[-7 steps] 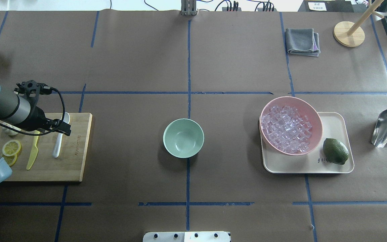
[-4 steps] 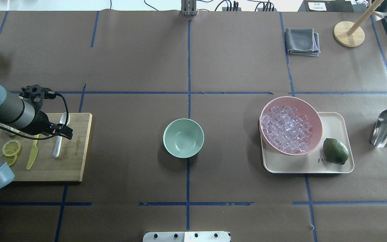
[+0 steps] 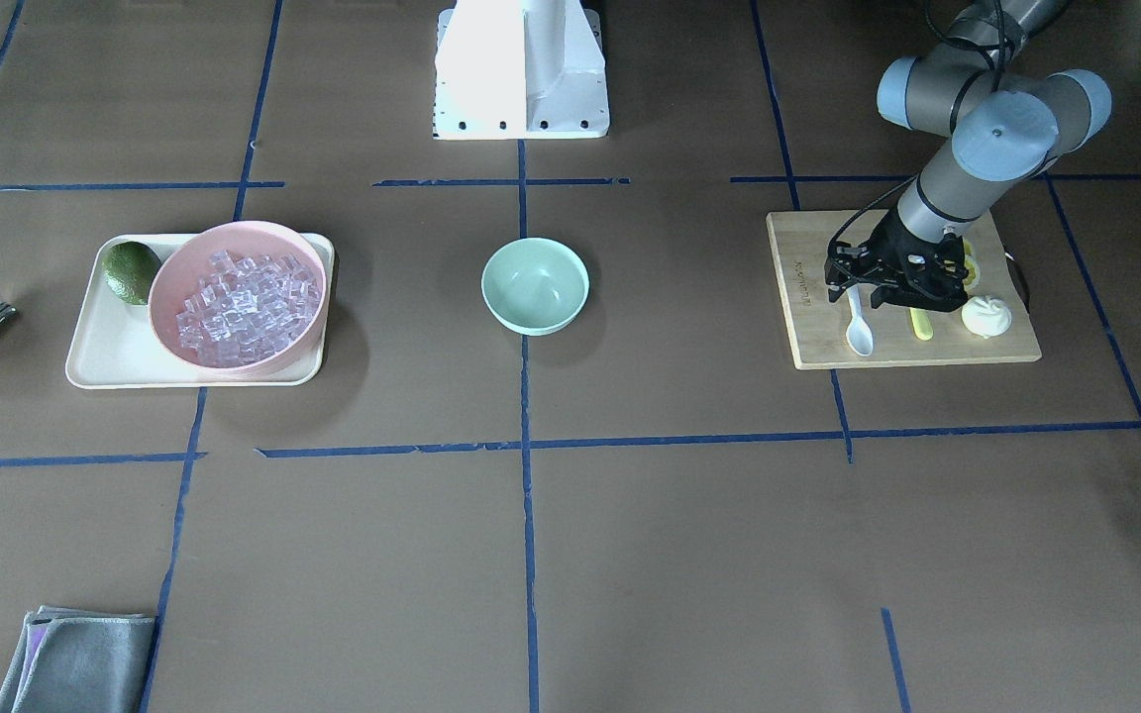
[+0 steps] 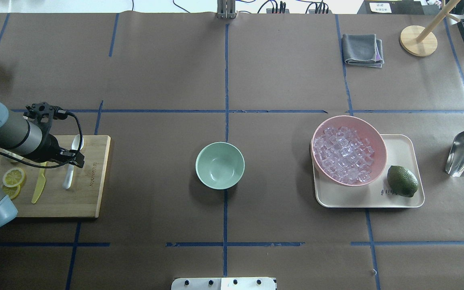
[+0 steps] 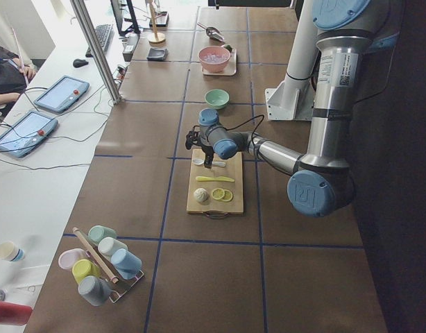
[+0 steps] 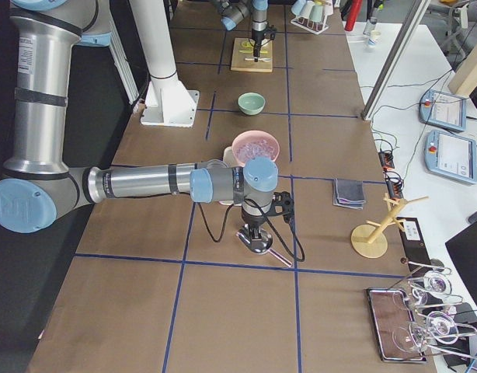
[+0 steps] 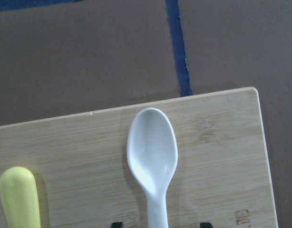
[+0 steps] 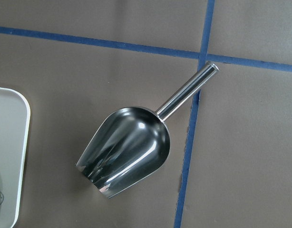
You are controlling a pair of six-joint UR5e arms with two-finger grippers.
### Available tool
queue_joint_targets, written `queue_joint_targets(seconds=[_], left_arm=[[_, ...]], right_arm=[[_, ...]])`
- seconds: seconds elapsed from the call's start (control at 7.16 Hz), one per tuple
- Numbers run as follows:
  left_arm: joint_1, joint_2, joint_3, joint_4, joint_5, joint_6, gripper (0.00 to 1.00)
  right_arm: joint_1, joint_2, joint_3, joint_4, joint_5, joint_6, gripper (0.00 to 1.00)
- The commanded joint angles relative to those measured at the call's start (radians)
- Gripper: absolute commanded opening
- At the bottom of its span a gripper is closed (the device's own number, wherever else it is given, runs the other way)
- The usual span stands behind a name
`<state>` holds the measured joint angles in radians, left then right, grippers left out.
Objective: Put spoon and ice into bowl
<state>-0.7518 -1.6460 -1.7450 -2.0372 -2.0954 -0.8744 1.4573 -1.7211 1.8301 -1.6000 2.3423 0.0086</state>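
I next need to hold the spoon with my left gripper by the middle of its handle (image 7: pixel 157 213), which is slim and straight, while the spoon's bowl is wide and rounded.
The white spoon (image 4: pixel 70 169) lies flat on a wooden cutting board (image 4: pixel 91 193) at the left, also seen in the front view (image 3: pixel 858 329). My left gripper (image 4: pixel 75 160) hangs just over its handle, open. In the left wrist view the spoon (image 7: pixel 153 154) lies between the two fingertips (image 7: pixel 116 223). The mint-green bowl (image 4: pixel 220 165) stands empty at the table's middle. Ice cubes (image 4: pixel 342 155) fill a pink bowl (image 4: pixel 379 139) at the right. My right gripper (image 6: pixel 254 231) shows only in the exterior right view, above a metal scoop (image 8: pixel 127 152); I cannot tell whether it is open.
A yellow-green knife (image 4: pixel 40 183), lemon slices (image 4: pixel 13 177) and a white lump (image 3: pixel 985 317) share the board. The pink bowl and an avocado (image 4: pixel 402 181) sit on a cream tray (image 4: pixel 357 199). A grey cloth (image 4: pixel 363 49) and a wooden stand (image 4: pixel 418 40) are at the back right.
My left arm has shifted slightly over the spoon and settled a little lower. The spoon, bowl, ice and scoop have not moved.
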Motion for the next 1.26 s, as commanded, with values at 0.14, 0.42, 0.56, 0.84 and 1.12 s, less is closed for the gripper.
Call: queue_joint_targets(seconds=[0.14, 0.42, 0.56, 0.84, 1.12], left_arm=[[0.000, 0.002, -0.002, 0.000, 0.002, 0.000, 0.05], [0.000, 0.002, -0.004, 0.000, 0.003, 0.000, 0.01], [0.000, 0.002, -0.011, 0.000, 0.002, 0.000, 0.00], [-0.003, 0.006, -0.033, 0.005, -0.005, -0.002, 0.00], [-0.003, 0.000, -0.085, 0.009, -0.008, -0.076, 0.00]], right_arm=[[0.000, 0.000, 0.001, 0.000, 0.000, 0.001, 1.00], [0.000, 0.000, 0.000, 0.000, 0.000, 0.001, 1.00], [0.000, 0.000, 0.000, 0.000, -0.001, -0.001, 1.00], [0.000, 0.000, 0.000, 0.000, 0.000, 0.001, 1.00], [0.000, 0.000, 0.001, 0.000, 0.000, 0.001, 1.00]])
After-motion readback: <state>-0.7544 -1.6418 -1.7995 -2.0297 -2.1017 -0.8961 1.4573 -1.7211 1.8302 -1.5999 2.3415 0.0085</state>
